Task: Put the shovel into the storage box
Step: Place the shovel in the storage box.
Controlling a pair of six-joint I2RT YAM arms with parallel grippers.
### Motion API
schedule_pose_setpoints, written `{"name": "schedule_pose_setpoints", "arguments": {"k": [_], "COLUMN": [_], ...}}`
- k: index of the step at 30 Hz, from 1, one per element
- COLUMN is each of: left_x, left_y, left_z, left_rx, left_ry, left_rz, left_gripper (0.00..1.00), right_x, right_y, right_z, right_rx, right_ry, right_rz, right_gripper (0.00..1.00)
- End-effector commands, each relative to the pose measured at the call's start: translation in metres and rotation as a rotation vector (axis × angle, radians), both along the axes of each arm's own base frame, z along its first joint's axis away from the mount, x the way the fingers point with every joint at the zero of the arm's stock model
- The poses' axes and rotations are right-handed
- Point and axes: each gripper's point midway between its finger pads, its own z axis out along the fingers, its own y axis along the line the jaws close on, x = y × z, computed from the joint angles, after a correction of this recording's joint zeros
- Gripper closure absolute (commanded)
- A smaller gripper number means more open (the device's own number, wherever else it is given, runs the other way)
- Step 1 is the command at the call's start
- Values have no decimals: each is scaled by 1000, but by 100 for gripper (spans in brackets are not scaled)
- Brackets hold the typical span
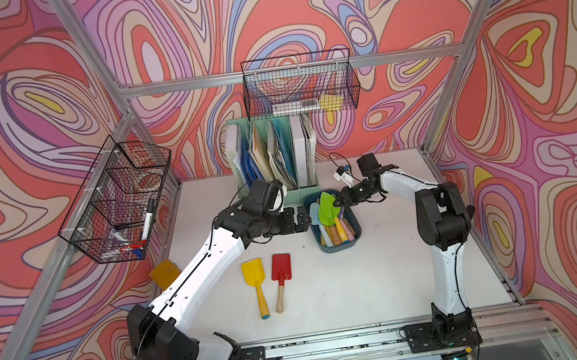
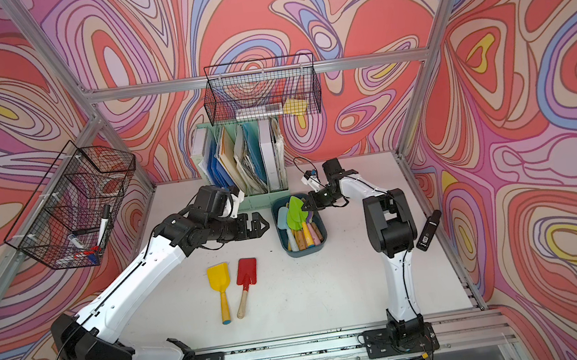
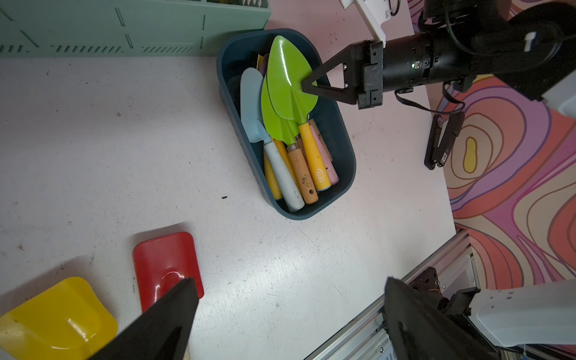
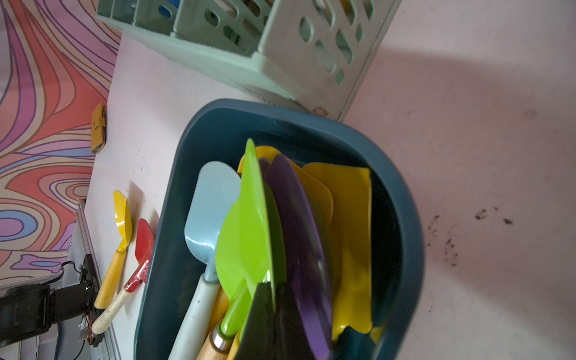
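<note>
My right gripper releases the green shovel now, since the blade (image 1: 327, 210) in my fingers hangs inside the storage box's rim and the shovel would settle there.
The dark teal storage box (image 1: 341, 247) (image 2: 304, 252) (image 3: 343, 146) (image 4: 218, 124) stands mid-table and holds several shovels. My right gripper (image 1: 335, 203) (image 2: 304, 207) (image 3: 304, 84) (image 4: 271, 285) is shut on the blade edge of a green shovel (image 1: 327, 204) (image 2: 294, 206) (image 3: 286, 81) (image 4: 249, 218). That shovel's yellow handle rests among the others in the box. My left gripper (image 1: 305, 216) (image 2: 264, 224) (image 3: 290, 280) hangs open and empty just left of the box. A yellow shovel (image 1: 254, 280) (image 3: 59, 314) and a red shovel (image 1: 280, 267) (image 3: 165, 261) lie side by side on the table in front.
A mint-green file holder (image 1: 272, 153) full of folders stands right behind the box. Black wire baskets hang on the back rail (image 1: 299, 85) and on the left rail (image 1: 119, 199). A yellow pouch (image 1: 165, 273) lies at the table's left edge.
</note>
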Motion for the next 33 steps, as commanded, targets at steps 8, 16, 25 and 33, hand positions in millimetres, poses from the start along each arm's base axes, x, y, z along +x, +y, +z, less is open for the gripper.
{"name": "schedule_pose_setpoints", "arguments": {"k": [8,16,25,33], "left_x": [-4,-5,-9,-30], "left_y": [-2,-2,5,30], "left_z": [4,5,-3,-35], "left_rx": [-15,-16,7,112], "left_ry": [-15,-17,19,149], "left_rz": [-16,-16,14,98], "left_gripper": [1,1,1,1], "right_x": [1,0,2,-4], "right_y": [-5,-10,-26,-37], "right_z": [-5,0,27,62], "right_rx": [-26,-57,-137,-177], "right_ry": [15,14,-24,-67], "right_rz": [-24,-54,-129,-190], "right_gripper": [79,72,67,66]}}
